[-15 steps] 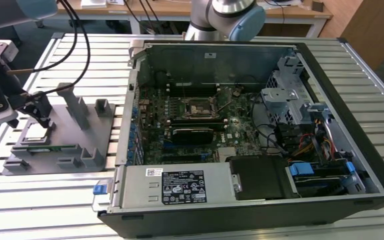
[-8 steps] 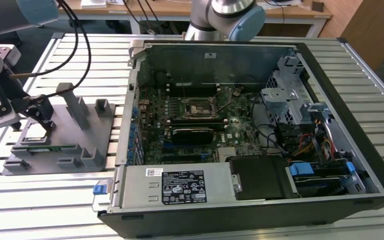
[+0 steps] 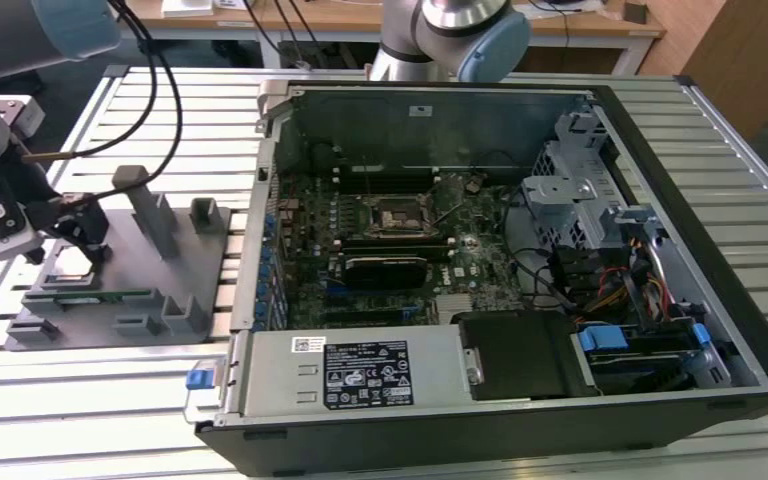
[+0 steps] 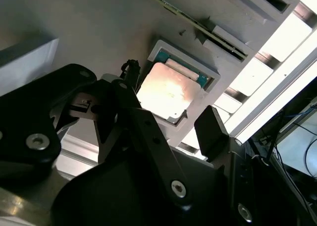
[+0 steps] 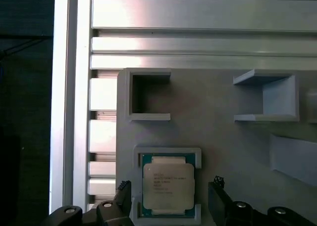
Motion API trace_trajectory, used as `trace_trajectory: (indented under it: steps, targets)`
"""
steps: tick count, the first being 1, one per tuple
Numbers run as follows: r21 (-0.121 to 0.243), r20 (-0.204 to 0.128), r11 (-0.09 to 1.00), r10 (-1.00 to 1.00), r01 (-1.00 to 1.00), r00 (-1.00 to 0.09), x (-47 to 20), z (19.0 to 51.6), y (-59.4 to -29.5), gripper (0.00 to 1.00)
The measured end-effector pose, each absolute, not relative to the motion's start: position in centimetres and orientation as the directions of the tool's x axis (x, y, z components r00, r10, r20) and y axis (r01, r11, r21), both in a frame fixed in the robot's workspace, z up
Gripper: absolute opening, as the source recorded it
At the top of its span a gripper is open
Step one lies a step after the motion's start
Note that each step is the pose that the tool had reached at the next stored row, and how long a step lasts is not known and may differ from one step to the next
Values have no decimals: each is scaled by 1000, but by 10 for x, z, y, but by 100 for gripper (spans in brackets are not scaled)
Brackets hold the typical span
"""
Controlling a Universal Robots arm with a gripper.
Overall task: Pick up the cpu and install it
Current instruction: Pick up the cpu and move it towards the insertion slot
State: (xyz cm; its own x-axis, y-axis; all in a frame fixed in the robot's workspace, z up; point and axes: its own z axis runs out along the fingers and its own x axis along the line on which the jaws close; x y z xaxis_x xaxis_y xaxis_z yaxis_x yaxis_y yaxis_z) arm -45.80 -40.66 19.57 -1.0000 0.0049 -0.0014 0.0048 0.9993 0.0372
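Note:
The holder's raised sides hug the cpu's other edges, so I next need to grip the cpu with my gripper by its open side edges, where the nest leaves gaps, to install it.
The cpu (image 5: 168, 186) lies flat in a shallow square nest on the grey holder plate (image 5: 223, 137), silver top up with a green rim showing. My gripper (image 5: 171, 198) hangs just above it, open, with one black finger (image 5: 124, 197) on each side of the chip and a gap between them and the chip's edges. The second wrist view shows the same: the cpu (image 4: 168, 92) glints between the spread fingers of the gripper (image 4: 171, 109). In the exterior view the gripper (image 3: 77, 235) is over the cpu (image 3: 75, 264) at the exterior view's left, on the holder plate (image 3: 117, 300).
An open computer case (image 3: 704, 200) fills the middle and the exterior view's right, with the motherboard's square socket frame (image 3: 395, 215) inside. A green memory stick (image 3: 84, 295) lies on the holder plate beside upright grey posts (image 3: 144, 205). The table is slatted aluminium (image 3: 77, 400).

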Motion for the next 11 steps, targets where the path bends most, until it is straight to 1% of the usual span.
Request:
trace_trajectory:
  steps: [9,11]
  targets:
    - [35,-1,999,7,7,-1000,-459,186,-406,72]
    - [35,-1,999,7,7,-1000,-460,185,-405,70]
